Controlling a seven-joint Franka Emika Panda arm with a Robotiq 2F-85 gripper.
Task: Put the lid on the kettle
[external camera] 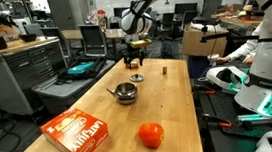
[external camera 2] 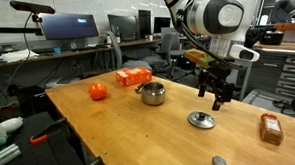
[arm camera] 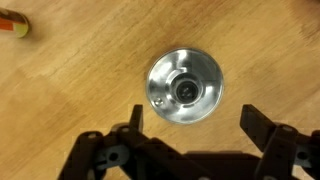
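A gap shows in an exterior view between my gripper's fingers and the lid's knob [external camera: 137, 77] [arm camera: 187, 91] below, so my gripper moves down to it next before closing.
The lid [arm camera: 184, 90], a small shiny silver disc with a knob, lies flat on the wooden table; it shows in both exterior views [external camera 2: 200, 119] [external camera: 137, 79]. My gripper [arm camera: 195, 125] is open and empty, hovering just above the lid with a finger on either side of it; it shows in both exterior views [external camera 2: 216, 94] [external camera: 134, 58]. The kettle [external camera 2: 152, 93], a squat shiny silver pot with a thin spout, stands uncovered near the middle of the table [external camera: 126, 92], apart from the lid.
An orange-red ball [external camera 2: 98, 91] and an orange box [external camera 2: 133, 77] lie beyond the kettle. A flat brown block [external camera 2: 271, 129] and a tiny cylinder [external camera 2: 218, 162] sit near the lid's side of the table. A person sits beside the table [external camera: 259, 44].
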